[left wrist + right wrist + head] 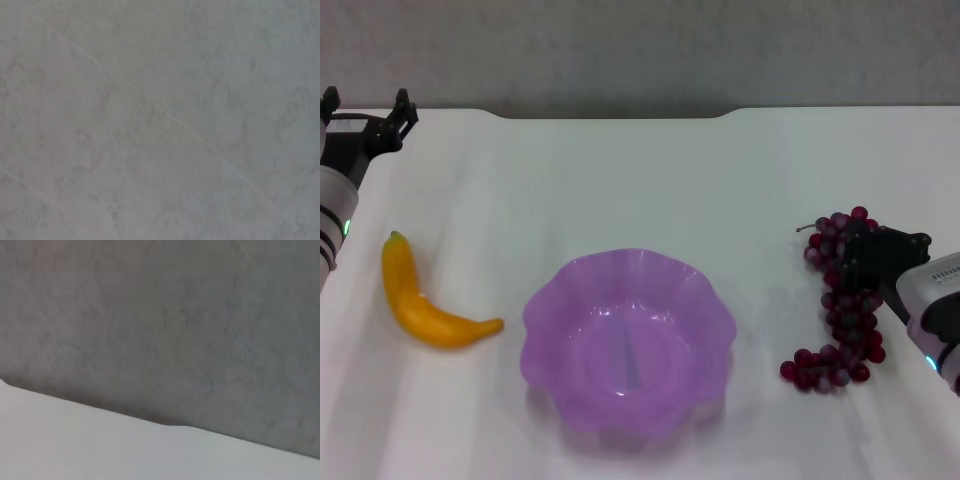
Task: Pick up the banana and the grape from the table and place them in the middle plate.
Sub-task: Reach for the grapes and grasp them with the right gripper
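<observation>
My right gripper's fingers are shut above the grape bunch, so next they reopen and lower before closing on the middle of the dark red grapes.
In the head view the banana lies on the white table at the left, yellow-orange and curved. The middle plate, a purple scalloped dish, sits front and centre with nothing in it. The grape, a dark red bunch, lies at the right. My right gripper is high above the bunch and hides part of it. My left gripper hangs open near the table's far left corner, well behind the banana. Neither wrist view shows any fruit.
The table's far edge meets a grey wall. Open tabletop lies between the dish and each fruit, and behind the dish.
</observation>
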You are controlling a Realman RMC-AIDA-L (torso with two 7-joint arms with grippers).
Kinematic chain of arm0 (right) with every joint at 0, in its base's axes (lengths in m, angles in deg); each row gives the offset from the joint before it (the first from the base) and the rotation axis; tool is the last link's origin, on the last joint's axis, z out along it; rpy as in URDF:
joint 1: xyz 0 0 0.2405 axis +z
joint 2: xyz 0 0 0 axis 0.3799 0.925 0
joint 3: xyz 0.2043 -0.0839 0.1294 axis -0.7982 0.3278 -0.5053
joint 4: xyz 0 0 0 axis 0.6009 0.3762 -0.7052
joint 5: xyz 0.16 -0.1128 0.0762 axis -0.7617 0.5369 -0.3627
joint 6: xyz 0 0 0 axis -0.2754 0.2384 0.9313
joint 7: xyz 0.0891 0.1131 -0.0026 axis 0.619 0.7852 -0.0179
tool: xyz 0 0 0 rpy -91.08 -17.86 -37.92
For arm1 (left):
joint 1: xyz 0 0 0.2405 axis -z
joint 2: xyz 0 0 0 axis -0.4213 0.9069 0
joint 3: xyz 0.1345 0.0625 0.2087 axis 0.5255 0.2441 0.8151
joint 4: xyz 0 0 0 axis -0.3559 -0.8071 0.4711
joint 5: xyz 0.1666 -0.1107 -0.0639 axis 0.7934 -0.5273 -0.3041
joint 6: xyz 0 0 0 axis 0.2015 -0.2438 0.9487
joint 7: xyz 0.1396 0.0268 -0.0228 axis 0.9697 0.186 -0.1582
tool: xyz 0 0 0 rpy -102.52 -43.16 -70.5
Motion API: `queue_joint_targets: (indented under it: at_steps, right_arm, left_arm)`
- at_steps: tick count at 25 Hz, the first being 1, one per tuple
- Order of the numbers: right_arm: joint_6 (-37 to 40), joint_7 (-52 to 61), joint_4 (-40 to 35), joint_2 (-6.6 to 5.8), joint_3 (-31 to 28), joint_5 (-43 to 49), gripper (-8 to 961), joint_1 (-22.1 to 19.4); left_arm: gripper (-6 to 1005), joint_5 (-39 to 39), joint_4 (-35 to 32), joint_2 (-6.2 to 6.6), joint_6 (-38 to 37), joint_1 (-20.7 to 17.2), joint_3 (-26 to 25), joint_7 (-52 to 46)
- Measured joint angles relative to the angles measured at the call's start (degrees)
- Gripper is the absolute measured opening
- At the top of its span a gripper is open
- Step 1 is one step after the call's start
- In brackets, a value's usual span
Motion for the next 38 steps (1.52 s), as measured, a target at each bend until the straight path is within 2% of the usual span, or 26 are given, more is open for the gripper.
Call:
queue_joint_targets:
  at_steps: [8,11,14,15,20,24,29,38]
  right_arm:
    - [-0.30,0.08,-2.25,-0.06,-1.49,0.01,36,-0.32]
    - [-1.33,0.10,-2.35,-0.04,-1.64,0.01,166,-0.34]
    - [-5.16,0.49,-2.39,-0.04,-2.11,0.02,288,0.15]
    - [-8.71,1.21,-2.23,-0.04,-2.37,0.03,324,0.92]
    - [-12.57,2.26,-2.10,-0.04,-2.36,0.03,518,1.51]
    - [-14.19,2.70,-2.46,-0.04,-2.16,0.02,712,1.38]
    - [-14.39,3.20,-2.45,0.07,-2.36,0.02,897,0.78]
    - [-12.41,4.16,-2.66,-0.14,-5.53,0.19,897,-1.84]
  left_arm:
    - [903,0.28,-0.04,0.00,0.02,0.00,0.00,0.00]
    - [903,0.38,-0.05,0.00,0.01,0.00,0.00,0.00]
    - [903,0.39,-0.05,0.00,0.00,0.00,0.00,0.00]
    - [903,0.39,-0.03,-0.01,-0.02,0.01,0.00,0.00]
    - [903,0.39,0.03,-0.08,-0.03,0.12,0.00,0.00]
    - [903,0.39,0.05,-0.09,-0.01,0.01,0.00,0.00]
    - [903,0.39,0.05,-0.06,-0.01,0.00,0.00,0.00]
    - [903,0.39,0.01,0.14,-0.02,-1.11,0.00,0.00]
